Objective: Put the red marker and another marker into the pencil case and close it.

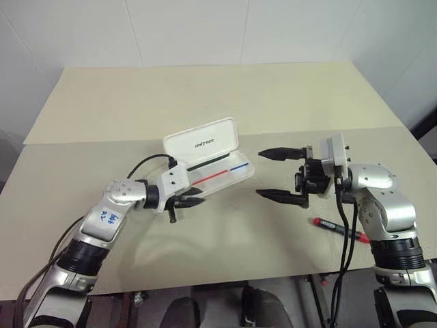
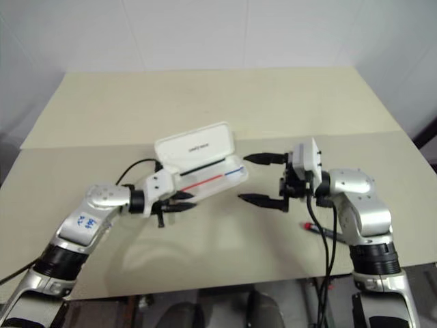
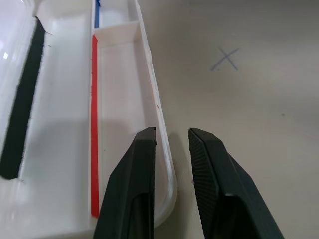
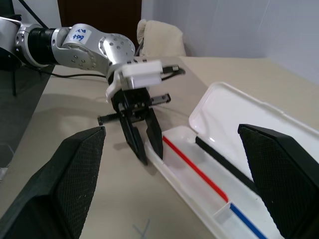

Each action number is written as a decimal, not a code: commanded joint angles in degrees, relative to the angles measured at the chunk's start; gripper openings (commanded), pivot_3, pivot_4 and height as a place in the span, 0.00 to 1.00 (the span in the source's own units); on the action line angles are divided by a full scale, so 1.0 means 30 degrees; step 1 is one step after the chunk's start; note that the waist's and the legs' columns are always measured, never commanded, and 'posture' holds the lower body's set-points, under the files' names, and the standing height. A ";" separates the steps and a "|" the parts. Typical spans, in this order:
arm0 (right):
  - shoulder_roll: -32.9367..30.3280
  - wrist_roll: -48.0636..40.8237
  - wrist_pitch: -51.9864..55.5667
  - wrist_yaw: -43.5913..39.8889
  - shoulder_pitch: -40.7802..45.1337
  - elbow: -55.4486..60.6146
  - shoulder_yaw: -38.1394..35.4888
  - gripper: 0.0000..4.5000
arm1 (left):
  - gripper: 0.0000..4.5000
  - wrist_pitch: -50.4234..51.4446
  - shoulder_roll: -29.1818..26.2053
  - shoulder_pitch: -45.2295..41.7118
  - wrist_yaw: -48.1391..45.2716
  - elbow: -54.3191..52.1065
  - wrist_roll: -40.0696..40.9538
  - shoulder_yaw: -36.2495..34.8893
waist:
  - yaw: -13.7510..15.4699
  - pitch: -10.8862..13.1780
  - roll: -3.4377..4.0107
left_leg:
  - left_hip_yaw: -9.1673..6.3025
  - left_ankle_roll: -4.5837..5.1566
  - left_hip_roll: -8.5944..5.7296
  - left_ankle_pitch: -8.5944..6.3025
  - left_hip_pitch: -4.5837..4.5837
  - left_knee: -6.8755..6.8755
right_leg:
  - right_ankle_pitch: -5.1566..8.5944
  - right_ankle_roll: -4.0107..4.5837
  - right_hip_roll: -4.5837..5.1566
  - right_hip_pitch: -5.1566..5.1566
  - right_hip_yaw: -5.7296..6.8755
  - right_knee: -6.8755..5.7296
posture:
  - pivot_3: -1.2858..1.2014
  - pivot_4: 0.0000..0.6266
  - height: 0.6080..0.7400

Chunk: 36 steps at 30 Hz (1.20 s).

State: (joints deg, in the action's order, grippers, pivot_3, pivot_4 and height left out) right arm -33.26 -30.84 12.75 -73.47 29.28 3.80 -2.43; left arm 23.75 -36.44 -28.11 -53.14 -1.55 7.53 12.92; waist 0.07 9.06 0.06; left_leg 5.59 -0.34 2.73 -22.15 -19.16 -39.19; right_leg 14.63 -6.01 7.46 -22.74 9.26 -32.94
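I will pinch the pencil case by its thin front side with my left gripper next, because the pencil case's tray is wider than my slightly open fingers.
The white pencil case lies open mid-table, lid tilted up at the back, and its tray shows a red and a blue stripe. My left gripper is at the case's near left end with its fingers slightly parted. One finger is over the tray and the other outside the front wall, with a gap beside the rim. My right gripper hangs wide open to the right of the case, pointing at it, with nothing between its fingers. The red marker lies on the table beside my right arm. Another marker is out of view.
A blue X mark is drawn on the table in front of the case. A second tabletop adjoins at the back, along a seam. Black cables hang from my right wrist over the red marker's spot.
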 commanded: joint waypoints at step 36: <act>-0.2386 0.0471 -0.0486 -0.3189 0.1974 -0.1480 0.0593 1.00 | 0.00 0.5400 0.0735 -0.1655 -0.2190 -0.2963 -0.0128 0.2850 | 0.0484 -0.0034 -0.0049 | -0.0020 0.0009 -0.0006 0.0004 -0.0005 -0.0040 | 0.0000 -0.0001 0.0009 0.0021 0.0002 -0.0017 | 0.52 0.24 1.00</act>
State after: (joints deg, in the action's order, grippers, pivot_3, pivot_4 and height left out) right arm -39.55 -28.98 11.34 -82.32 33.59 -2.14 -0.28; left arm 39.69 -35.38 -34.20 -56.06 -7.12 3.71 19.16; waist 1.52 8.96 -0.08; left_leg 5.53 -0.31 2.71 -22.14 -19.19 -39.31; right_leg 14.63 -6.02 7.49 -22.68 9.27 -32.98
